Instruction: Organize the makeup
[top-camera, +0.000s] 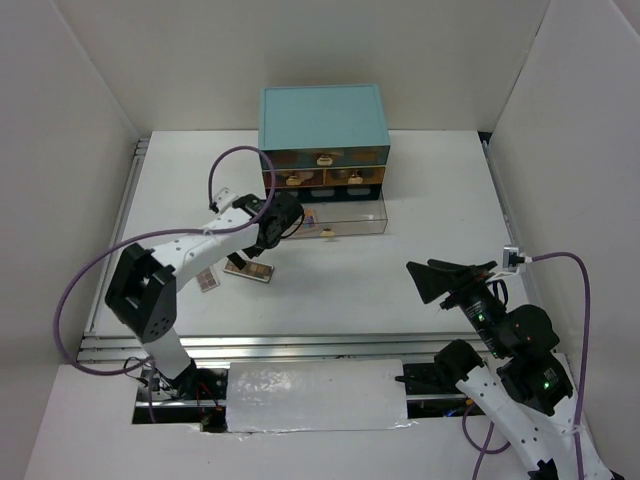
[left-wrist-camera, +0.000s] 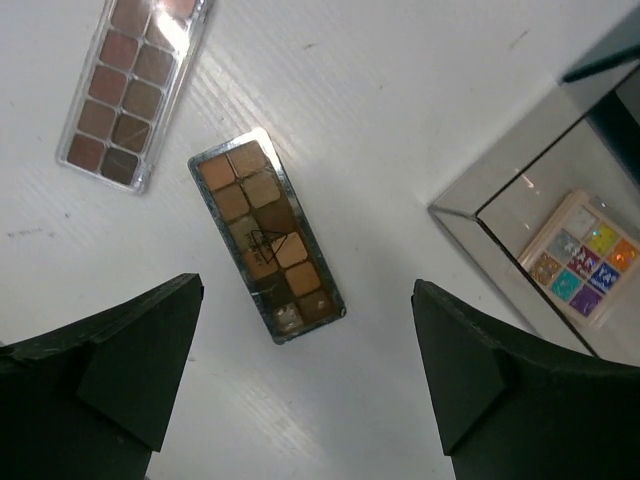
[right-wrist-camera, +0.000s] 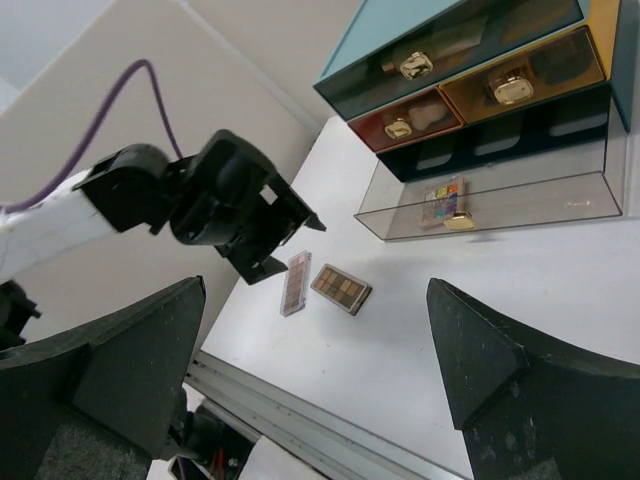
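The left gripper needs to grab the brown palette (left-wrist-camera: 266, 243) next, by its long edges near its drawer-side end (left-wrist-camera: 297, 288). This leaves the palette's other end free for the drawer.
A dark-framed brown eyeshadow palette (left-wrist-camera: 266, 243) lies flat on the white table, with a clear-cased pinkish palette (left-wrist-camera: 130, 90) beside it; both also show in the top view (top-camera: 250, 268) (top-camera: 208, 280). A square multicolour palette (left-wrist-camera: 585, 262) lies in the open clear bottom drawer (top-camera: 345, 222). My left gripper (top-camera: 275, 225) is open and empty, hovering above the table between the brown palette and the drawer. My right gripper (top-camera: 450, 278) is open and empty, raised at the right and far from the makeup. The tube, stick, bottle and sponges are not clearly in view.
The teal chest of drawers (top-camera: 322, 118) stands at the back centre, its upper drawers shut with gold knobs and its bottom drawer pulled out towards me. White walls enclose the table. A metal rail (top-camera: 300, 345) runs along the near edge.
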